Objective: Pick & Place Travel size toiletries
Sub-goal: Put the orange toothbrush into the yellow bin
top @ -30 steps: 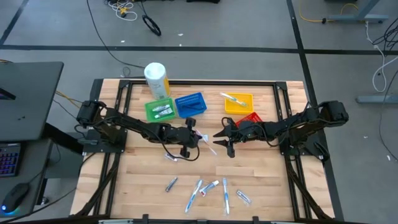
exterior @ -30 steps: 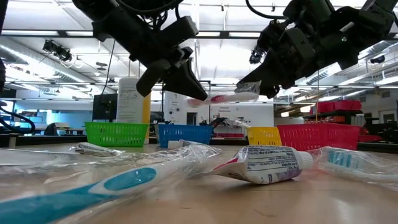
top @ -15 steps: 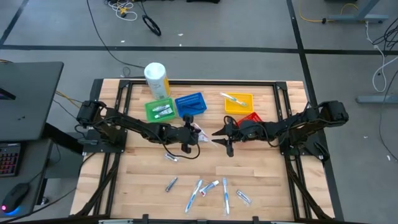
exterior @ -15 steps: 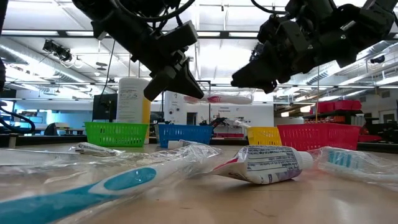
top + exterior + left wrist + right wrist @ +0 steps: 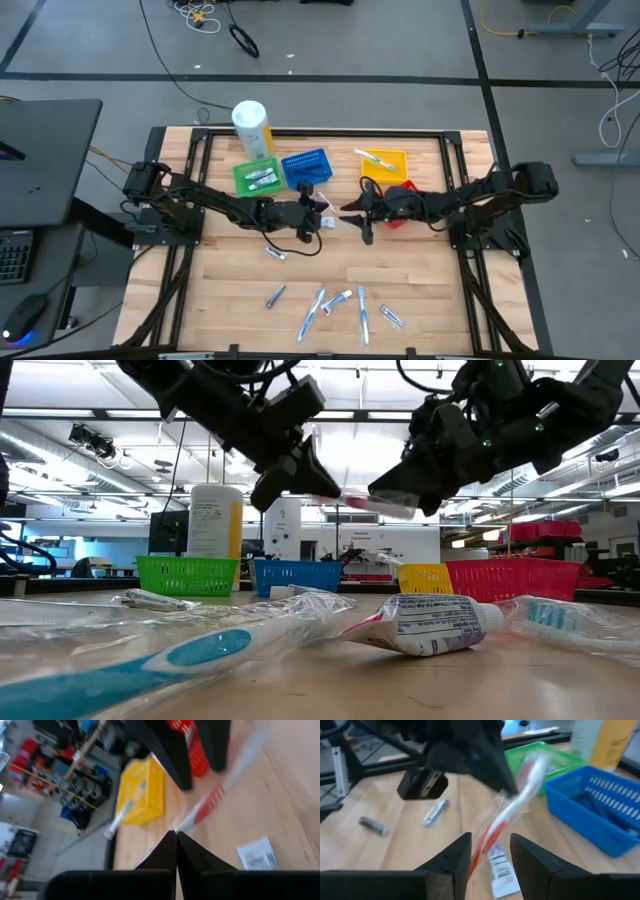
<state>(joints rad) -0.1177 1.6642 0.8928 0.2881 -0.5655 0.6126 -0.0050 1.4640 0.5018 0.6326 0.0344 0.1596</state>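
Note:
The right gripper grabs the wrapped toothbrush by its red-and-white handle (image 5: 338,212) next, to carry the toothbrush on to the yellow basket (image 5: 383,168).
A red-and-white toothbrush (image 5: 331,217) in a clear wrapper hangs in the air over the middle of the table. My left gripper (image 5: 318,214) is shut on one end of it. The other end reaches between the open fingers of my right gripper (image 5: 350,216), which faces the left one; in the right wrist view the toothbrush (image 5: 512,805) runs through the gap, and I cannot tell whether a finger touches it. Several more travel size toiletries (image 5: 337,300) lie near the table's front edge. My left gripper pinches the wrapped toothbrush by its end (image 5: 183,823) between the tips of its two shut fingers. The fingers come from the table's left, slanting slightly down, roughly in line with the toothbrush. The toothbrush sticks out beyond them toward my right gripper, clear of the table.
Along the far side stand a green basket (image 5: 257,177) with tubes, a blue basket (image 5: 306,168), a yellow basket (image 5: 384,163) with a toothbrush, and a red basket (image 5: 402,190) partly under my right arm. A white-and-yellow bottle (image 5: 251,128) stands behind them. A small packet (image 5: 275,253) lies mid-table.
My left gripper has turned at the wrist while rising and shifting slightly, and the toothbrush's free end now points higher. My right gripper has moved slightly toward the left gripper, staying open around the toothbrush.

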